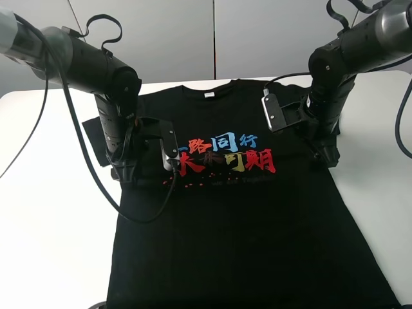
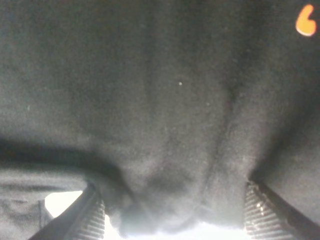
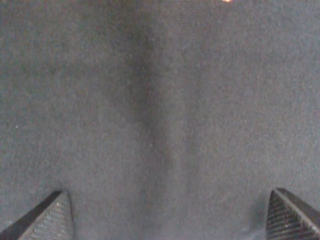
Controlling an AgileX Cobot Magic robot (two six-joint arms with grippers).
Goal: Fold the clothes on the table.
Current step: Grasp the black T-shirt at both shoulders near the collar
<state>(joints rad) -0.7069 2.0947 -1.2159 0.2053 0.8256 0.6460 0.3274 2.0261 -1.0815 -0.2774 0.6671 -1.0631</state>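
Observation:
The black T-shirt point(image 1: 244, 219) needs to be folded, so my right gripper should grab it next by its side just below the sleeve point(image 1: 325, 168).
The black T-shirt point(image 1: 244, 219) lies flat on the white table point(image 1: 51, 225), collar at the far side, with a white neck label point(image 1: 209, 95) and red, blue and yellow characters point(image 1: 225, 154) on the chest. My left gripper point(image 1: 129, 177) points down onto the shirt's left side below the sleeve. In the left wrist view it point(image 2: 175, 220) is open, with a bunch of black cloth point(image 2: 160, 125) between the wide-apart fingers point(image 2: 92, 220). My right gripper point(image 1: 329, 158) points down at the shirt's right side. In the right wrist view it point(image 3: 167, 220) is open over flat cloth point(image 3: 160, 100).
The left sleeve point(image 1: 93, 138) sticks out onto the table behind my left arm. The shirt's hem reaches the near edge of the view. Bare white tabletop lies on both sides of the shirt. Grey wall panels point(image 1: 212, 38) stand behind the table.

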